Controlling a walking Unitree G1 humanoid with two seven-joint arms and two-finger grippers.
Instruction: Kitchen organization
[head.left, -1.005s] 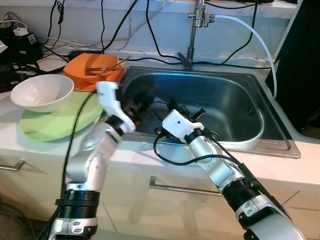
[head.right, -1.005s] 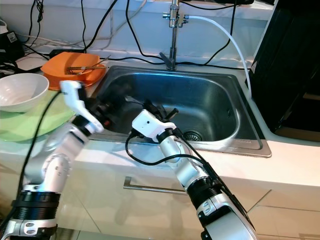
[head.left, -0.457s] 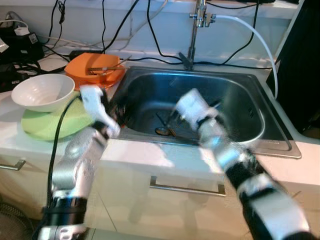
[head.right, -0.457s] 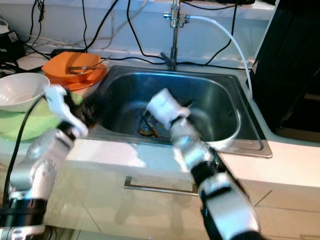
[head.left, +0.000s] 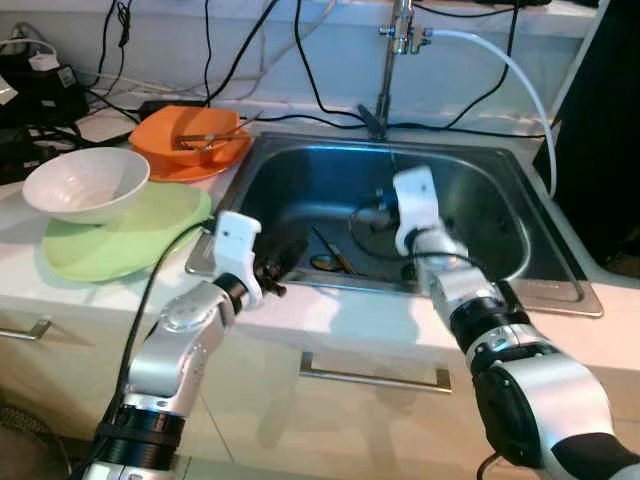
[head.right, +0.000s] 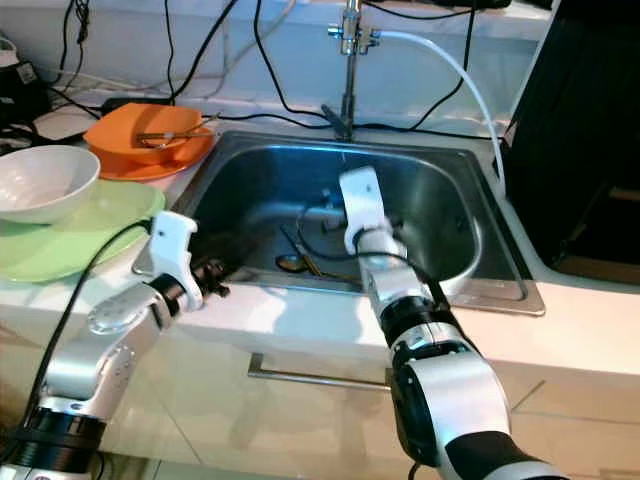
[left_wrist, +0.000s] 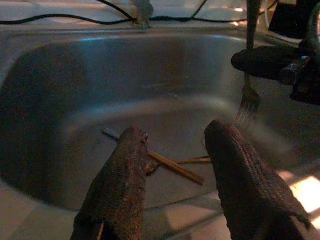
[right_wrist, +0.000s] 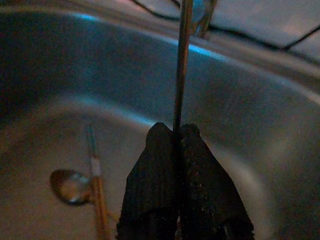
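Note:
My left gripper should next pinch the white bowl by its thin rim (head.left: 146, 182), because the bowl's round body is far wider than my open fingers.
My right gripper (right_wrist: 175, 131) is shut on the thin metal handle of a fork (left_wrist: 247, 106), held upright with its tines down, inside the steel sink (head.left: 555, 288). The left wrist view looks across at that right gripper (left_wrist: 270, 62). On the sink's bottom lie wooden chopsticks (head.left: 331, 250) and a spoon (right_wrist: 70, 186). My left gripper (left_wrist: 175, 137) hovers at the sink's front left rim, open, with nothing between its fingers.
On the counter to the left stand an orange plate (head.left: 190, 140) holding utensils, a white bowl (head.left: 85, 185) and a green plate (head.left: 120, 238). The faucet (head.left: 392, 60) rises behind the sink, with cables along the back. A drawer handle (head.left: 372, 372) sits below.
My right arm swung from the sink's front edge further in and now holds the fork upright. The left gripper came down at the sink's front left rim.

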